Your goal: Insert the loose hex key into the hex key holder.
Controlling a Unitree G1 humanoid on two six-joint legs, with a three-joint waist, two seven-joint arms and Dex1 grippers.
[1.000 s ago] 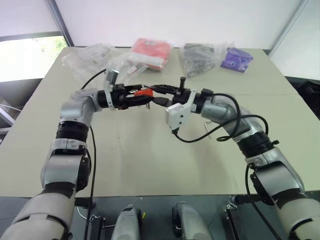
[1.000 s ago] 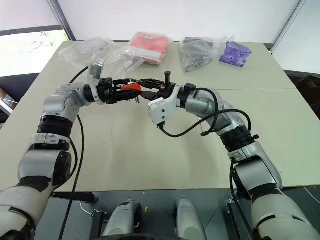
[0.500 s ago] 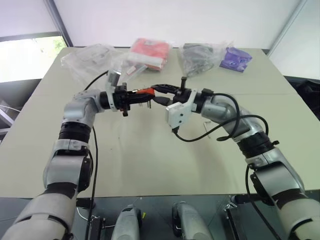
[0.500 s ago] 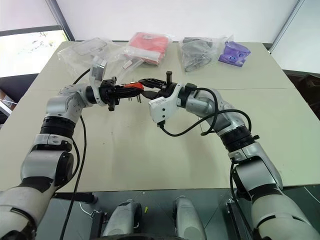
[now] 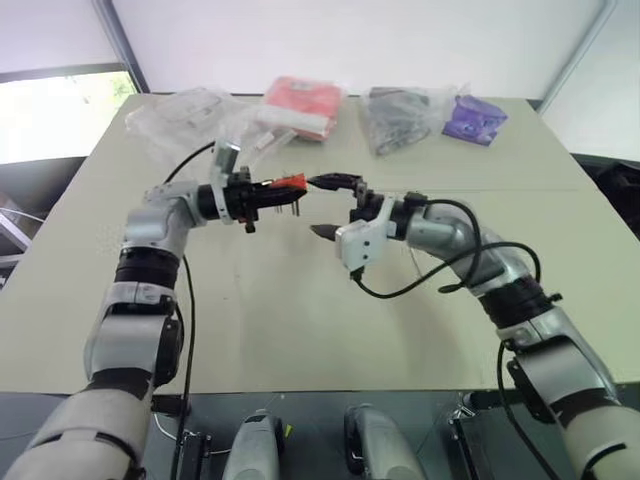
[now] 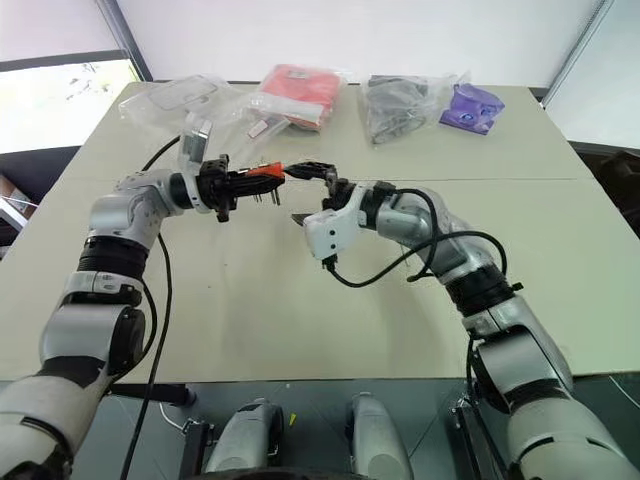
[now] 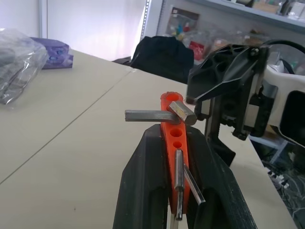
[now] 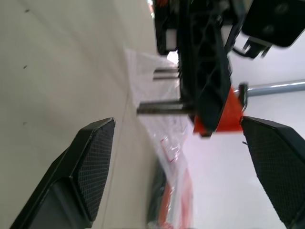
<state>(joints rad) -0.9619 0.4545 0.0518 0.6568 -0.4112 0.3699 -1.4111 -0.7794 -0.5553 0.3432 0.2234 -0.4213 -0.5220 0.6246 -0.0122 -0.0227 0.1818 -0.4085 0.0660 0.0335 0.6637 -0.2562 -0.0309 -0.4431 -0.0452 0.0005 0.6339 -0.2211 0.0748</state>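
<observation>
My right gripper grips the loose hex key's long arm next, to insert the key into the holder (image 5: 291, 183) (image 8: 229, 113).
My left gripper (image 5: 268, 191) is shut on the red hex key holder (image 5: 291, 183) and holds it level above the table. Thin grey keys stick out of the holder (image 7: 172, 136). The loose hex key (image 7: 147, 115), a grey L-shaped rod, lies across the holder's top end by its top hole; how deep it sits I cannot tell. My right gripper (image 5: 330, 207) stands open just right of the holder, with nothing between its fingers (image 8: 90, 167). In the right wrist view the holder (image 8: 229, 113) hangs beyond the open fingers.
Along the table's far edge lie clear plastic bags (image 5: 180, 110), a flat red packet (image 5: 300, 100), a grey bag (image 5: 400, 115) and a purple packet (image 5: 473, 118). The beige table (image 5: 300, 320) spreads below both arms.
My left gripper closed on the holder. After that my right gripper opened wide and dropped a little, away from the holder.
</observation>
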